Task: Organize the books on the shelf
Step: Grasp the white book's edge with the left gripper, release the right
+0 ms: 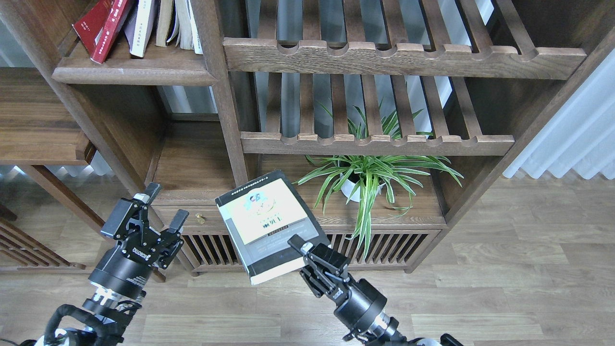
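My left gripper grabs the black-grey book by its free edge (pixel 226 224) beside the cream panel next, to get the book onto the shelf (pixel 129 73).
My right gripper (pixel 301 253) is shut on the lower right corner of the black-grey book with a yellow-cream panel (pixel 269 222) and holds it tilted in the air before the cabinet. My left gripper (pixel 166 207) is open and empty at lower left, apart from the book. The shelf (pixel 129 73), a solid dark-brown board with a rounded front edge, is at upper left. The red book (pixel 103 26) leans on it beside the pale lavender-white book (pixel 141 24) and other pale books.
Two slatted racks with scalloped rails (pixel 394 56) fill the upper right. A potted spider plant (pixel 367 175) stands on the low cabinet top (pixel 312 211). A post (pixel 221 96) divides the bays. A side table (pixel 38 125) is at the left, a white curtain (pixel 576 134) at the right.
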Controlling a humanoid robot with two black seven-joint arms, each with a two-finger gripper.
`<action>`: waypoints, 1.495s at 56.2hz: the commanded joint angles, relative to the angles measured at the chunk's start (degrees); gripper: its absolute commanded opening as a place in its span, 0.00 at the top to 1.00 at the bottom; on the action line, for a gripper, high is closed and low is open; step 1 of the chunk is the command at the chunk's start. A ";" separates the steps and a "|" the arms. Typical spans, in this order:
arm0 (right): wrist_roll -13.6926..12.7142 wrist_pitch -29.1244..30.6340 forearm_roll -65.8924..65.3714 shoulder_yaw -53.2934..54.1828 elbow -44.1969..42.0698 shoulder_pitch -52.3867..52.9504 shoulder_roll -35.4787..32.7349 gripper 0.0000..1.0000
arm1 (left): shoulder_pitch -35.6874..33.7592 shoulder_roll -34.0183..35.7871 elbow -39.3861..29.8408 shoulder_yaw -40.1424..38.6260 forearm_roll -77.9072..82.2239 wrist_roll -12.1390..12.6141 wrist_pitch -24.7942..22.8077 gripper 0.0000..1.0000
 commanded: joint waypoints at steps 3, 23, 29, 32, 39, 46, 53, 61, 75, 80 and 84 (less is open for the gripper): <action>0.02 0.00 0.17 0.47 -0.01 0.38 0.00 0.73 | -0.03 3.97 0.01 0.56 0.08 0.18 0.00 0.00; -0.06 0.00 0.17 -0.23 1.13 0.38 0.00 0.71 | -0.55 2.14 0.01 3.90 0.70 0.18 0.00 0.00; -0.06 0.00 0.17 -0.49 1.22 0.38 0.00 0.71 | -0.55 0.46 0.01 3.55 3.16 2.29 0.00 0.00; -0.06 0.00 0.00 -0.84 1.22 0.38 0.00 0.71 | -0.55 0.11 0.01 3.55 3.69 4.48 0.00 0.00; -0.06 0.00 -0.09 -1.64 1.22 0.56 0.00 0.71 | -0.64 -2.26 0.10 3.38 3.86 7.88 0.00 0.00; -0.06 0.00 -0.09 -1.64 1.31 0.56 0.00 0.71 | -1.78 -3.05 0.45 3.29 4.13 7.88 0.00 0.00; -0.06 0.00 -0.09 -1.64 1.31 0.56 0.00 0.71 | -1.96 -3.23 0.63 3.73 4.21 7.88 0.00 0.00; -0.06 0.00 -0.09 -1.64 1.40 0.56 0.00 0.71 | -3.01 -4.63 2.29 3.64 4.21 7.88 0.00 0.00; -0.06 0.00 -0.27 -1.72 1.57 0.47 0.00 0.71 | -3.90 -5.43 3.79 4.08 4.56 7.88 0.00 0.00; -0.06 0.00 -0.27 -1.64 1.84 0.47 0.00 0.70 | -3.54 -5.43 3.88 3.90 4.57 7.88 0.00 0.00; -0.06 0.00 -0.27 -1.64 1.84 0.47 0.00 0.70 | -3.46 -5.16 3.97 3.99 4.57 7.88 0.00 0.00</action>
